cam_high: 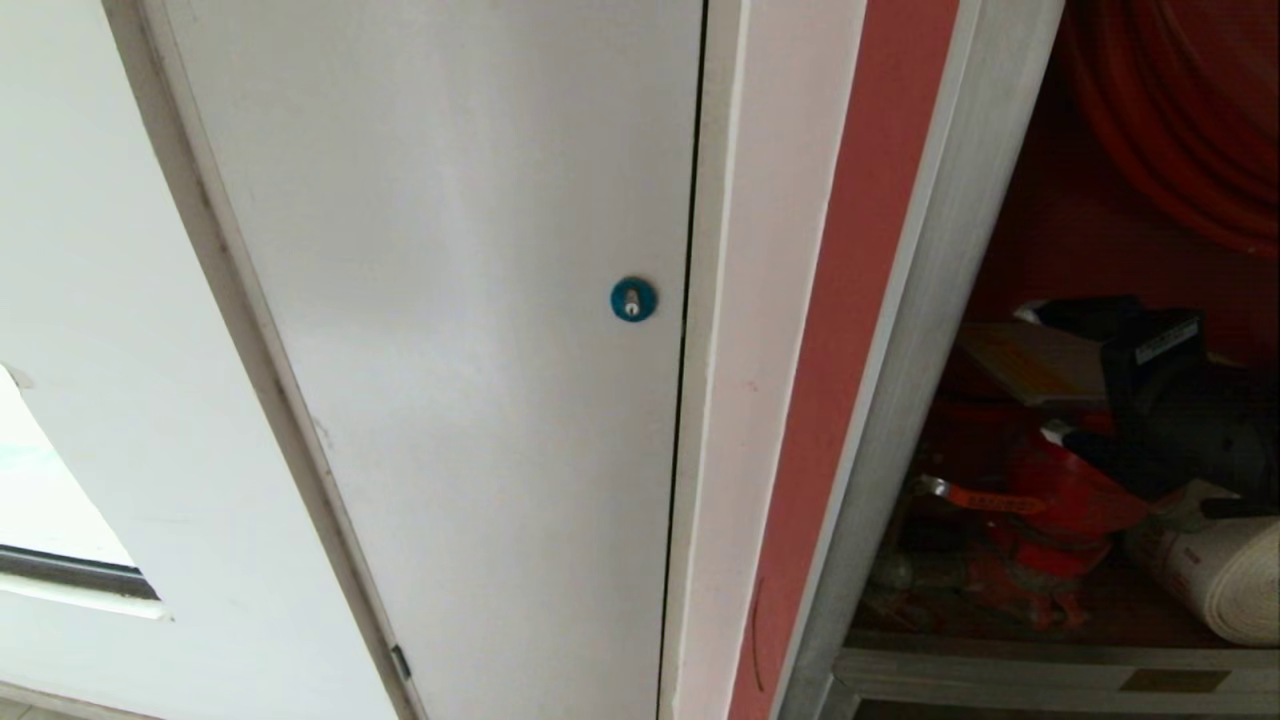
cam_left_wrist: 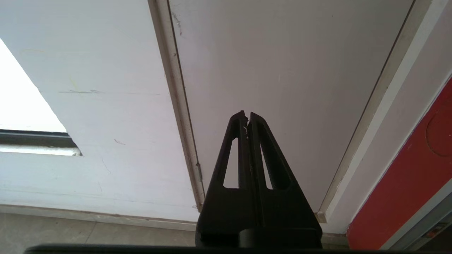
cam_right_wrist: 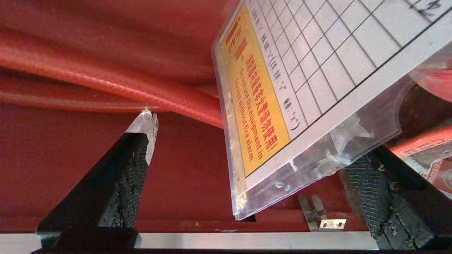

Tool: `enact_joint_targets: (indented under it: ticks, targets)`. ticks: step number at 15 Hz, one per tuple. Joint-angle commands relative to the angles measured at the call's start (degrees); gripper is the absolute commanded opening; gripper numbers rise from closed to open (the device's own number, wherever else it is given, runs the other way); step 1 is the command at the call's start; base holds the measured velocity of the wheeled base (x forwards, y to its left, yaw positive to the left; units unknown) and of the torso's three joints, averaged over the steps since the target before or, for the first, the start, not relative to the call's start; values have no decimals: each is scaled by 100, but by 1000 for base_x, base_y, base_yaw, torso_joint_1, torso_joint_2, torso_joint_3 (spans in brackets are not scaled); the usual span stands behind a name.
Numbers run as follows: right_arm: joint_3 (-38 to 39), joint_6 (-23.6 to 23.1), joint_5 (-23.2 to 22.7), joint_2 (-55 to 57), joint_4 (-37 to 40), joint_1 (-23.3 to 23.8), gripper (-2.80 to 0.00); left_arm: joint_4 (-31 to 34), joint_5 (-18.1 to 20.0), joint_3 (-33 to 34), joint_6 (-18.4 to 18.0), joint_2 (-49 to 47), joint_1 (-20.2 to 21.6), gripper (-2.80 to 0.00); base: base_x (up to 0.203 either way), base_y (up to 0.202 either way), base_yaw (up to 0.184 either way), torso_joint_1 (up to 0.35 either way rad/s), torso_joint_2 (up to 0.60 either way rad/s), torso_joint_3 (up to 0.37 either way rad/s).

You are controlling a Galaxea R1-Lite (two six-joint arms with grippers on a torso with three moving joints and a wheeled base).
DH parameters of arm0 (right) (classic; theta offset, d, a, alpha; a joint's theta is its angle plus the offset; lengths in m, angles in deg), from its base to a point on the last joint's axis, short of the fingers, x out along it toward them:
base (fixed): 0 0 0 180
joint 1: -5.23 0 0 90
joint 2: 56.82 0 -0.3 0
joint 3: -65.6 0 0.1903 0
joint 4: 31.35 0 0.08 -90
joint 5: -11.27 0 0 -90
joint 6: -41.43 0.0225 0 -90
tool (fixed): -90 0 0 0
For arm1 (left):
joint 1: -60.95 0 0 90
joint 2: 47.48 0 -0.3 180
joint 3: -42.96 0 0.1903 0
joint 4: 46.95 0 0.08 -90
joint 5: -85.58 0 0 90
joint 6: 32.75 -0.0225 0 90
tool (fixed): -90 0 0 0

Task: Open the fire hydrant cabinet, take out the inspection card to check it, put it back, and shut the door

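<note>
My right gripper needs to close on the inspection card (cam_right_wrist: pixel 313 72) now. Its fingers are above and below the card, and the card's sleeve corner reaches past both fingers.
The fire hydrant cabinet (cam_high: pixel 893 400) stands open at the right, showing its red interior. Its door is out of view. My right gripper (cam_right_wrist: pixel 247 143) reaches inside, open wide. The inspection card (cam_right_wrist: pixel 310 74), a white gridded sheet with a yellow band in a clear sleeve, hangs tilted between its fingers. The sleeve's lower edge overlaps the tip of one finger (cam_right_wrist: pixel 374 197); the other finger (cam_right_wrist: pixel 136 155) stands well apart from the card. In the head view the card (cam_high: pixel 1030 362) lies just left of the black gripper body (cam_high: pixel 1165 395). My left gripper (cam_left_wrist: pixel 247 114) is shut and empty, parked facing a white door.
A plain white door (cam_high: pixel 450 350) with a round blue lock (cam_high: pixel 633 299) fills the middle. Inside the cabinet are a red hose coil (cam_high: pixel 1185 120), a red valve (cam_high: pixel 1065 505) and a white rolled hose (cam_high: pixel 1225 585). The silver sill (cam_right_wrist: pixel 247 240) runs below my right fingers.
</note>
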Motion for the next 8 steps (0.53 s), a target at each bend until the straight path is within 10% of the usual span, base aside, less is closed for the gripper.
enact_joint_targets:
  ticks: [1,8]
  targets:
    - [-3,34,9,-11,-12,-9,0,1,-1,1,-1,-5,0,-280,0,0,0,0,0,0]
    - [-12,43,97,-29,-14,-9,0,1,-1,1,-1,1,0,-280,0,0,0,0,0,0]
